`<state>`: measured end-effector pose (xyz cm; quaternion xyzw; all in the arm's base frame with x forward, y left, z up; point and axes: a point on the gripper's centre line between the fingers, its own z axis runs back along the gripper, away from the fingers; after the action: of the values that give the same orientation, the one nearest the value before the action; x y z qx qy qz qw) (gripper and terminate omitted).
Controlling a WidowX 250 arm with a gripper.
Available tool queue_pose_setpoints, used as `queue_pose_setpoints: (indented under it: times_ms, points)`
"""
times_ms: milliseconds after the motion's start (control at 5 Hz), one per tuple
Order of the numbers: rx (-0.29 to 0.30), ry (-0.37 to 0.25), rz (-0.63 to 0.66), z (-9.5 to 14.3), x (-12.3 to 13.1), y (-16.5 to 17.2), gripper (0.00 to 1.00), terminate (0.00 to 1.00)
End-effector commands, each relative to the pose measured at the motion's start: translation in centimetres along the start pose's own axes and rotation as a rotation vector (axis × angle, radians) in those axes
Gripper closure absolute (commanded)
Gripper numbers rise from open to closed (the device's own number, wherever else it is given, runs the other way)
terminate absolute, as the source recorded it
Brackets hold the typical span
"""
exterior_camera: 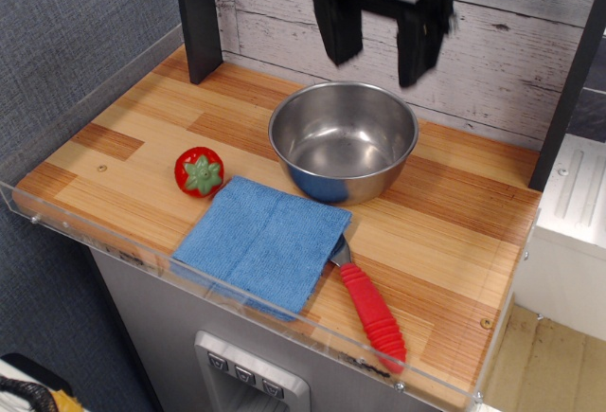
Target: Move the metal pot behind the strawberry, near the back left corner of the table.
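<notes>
The metal pot's bowl is far wider than my open fingers, so my gripper should next pinch the pot by its thin rim (416, 134).
The metal pot (343, 140), a shiny handle-less steel bowl, stands empty in the middle of the table (142, 109), toward the back. Left of it and nearer the front lies the strawberry (199, 171), red with a green leaf cap. My gripper (379, 57) hangs above the pot's far rim, blurred, open, its two black fingers (338, 28) spread wide with nothing between them. It is clear of the pot.
A blue cloth (263, 238) lies in front of the pot, covering the head of a utensil with a red ribbed handle (372, 315). A dark post (199, 14) stands at the back left corner, another at the right (568, 90). White plank wall behind; acrylic lip along the front.
</notes>
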<state>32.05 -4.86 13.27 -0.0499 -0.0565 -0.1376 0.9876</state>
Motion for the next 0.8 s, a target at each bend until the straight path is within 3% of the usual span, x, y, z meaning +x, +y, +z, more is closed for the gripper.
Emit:
queue_pose_setpoints:
  times_ms: [0,600]
  points:
    - [0.030,0.049,-0.016,-3.6,-0.3,-0.1,0.00,0.00]
    - [0.163,0.027,0.122,-6.0,1.3,3.1,0.00,0.00]
